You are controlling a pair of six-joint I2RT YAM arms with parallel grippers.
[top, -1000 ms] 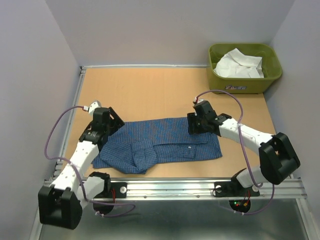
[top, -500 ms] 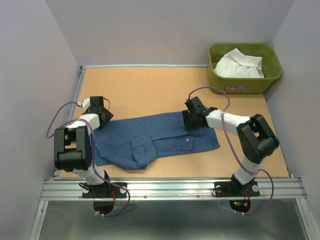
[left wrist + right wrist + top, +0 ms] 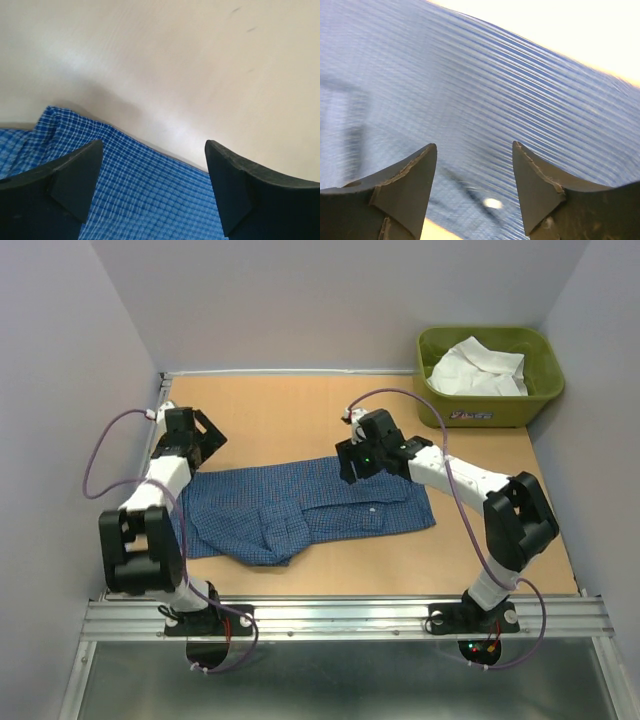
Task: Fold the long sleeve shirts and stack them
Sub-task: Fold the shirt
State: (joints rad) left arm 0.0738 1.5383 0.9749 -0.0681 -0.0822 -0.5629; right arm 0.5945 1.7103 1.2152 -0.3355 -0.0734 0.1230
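I will next use my right gripper to grab the loose bunched end at the middle of the blue checked shirt, so that I can draw it across and fold it neatly.
The blue checked long sleeve shirt (image 3: 305, 508) lies partly folded across the middle of the table. My left gripper (image 3: 192, 445) is open over its far left corner, and the checked cloth (image 3: 145, 195) shows between the fingers at the shirt's edge. My right gripper (image 3: 352, 462) is open over the shirt's far edge near the middle, with blurred blue cloth (image 3: 470, 100) filling its view. Neither gripper holds anything. The white long sleeve shirt (image 3: 478, 368) lies crumpled in the olive-green tub (image 3: 488, 410) at the far right.
The tub stands at the table's far right corner, against the grey walls. A metal rail (image 3: 340, 615) runs along the near edge. Bare wood (image 3: 280, 415) lies beyond the shirt.
Both grippers have moved away from me and to the left, to the shirt's far edge. The blue shirt has shifted a little farther back and left.
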